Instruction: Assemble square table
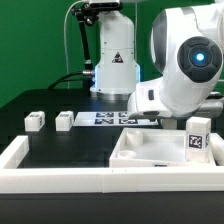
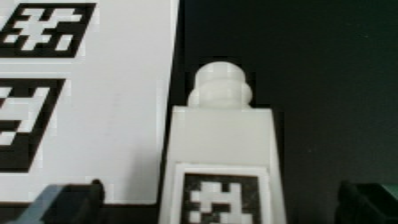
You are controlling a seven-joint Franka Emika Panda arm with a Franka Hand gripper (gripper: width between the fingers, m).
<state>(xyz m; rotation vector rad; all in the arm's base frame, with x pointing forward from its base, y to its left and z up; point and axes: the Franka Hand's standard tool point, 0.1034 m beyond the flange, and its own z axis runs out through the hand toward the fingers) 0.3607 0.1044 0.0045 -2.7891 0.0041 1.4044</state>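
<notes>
My fingers straddle the white table leg. Closing now would hold it now.
In the wrist view a white leg (image 2: 221,130) lies on the black table beside the marker board (image 2: 80,100); it has a rounded tip and a tag at its near end. My gripper (image 2: 214,205) is open, and its dark fingers (image 2: 63,205) stand either side of that leg with a gap on each side. In the exterior view the arm (image 1: 185,70) hides the gripper and most of this leg. The white square tabletop (image 1: 140,157) lies at the front right with a tagged leg block (image 1: 196,135) upright by it. Two more leg blocks (image 1: 35,121) (image 1: 65,120) sit at the left.
The marker board (image 1: 108,118) lies mid-table, just to the left of the arm in the exterior view. A long white rail (image 1: 60,178) borders the front and left of the black surface. A white robot base (image 1: 113,65) stands at the back.
</notes>
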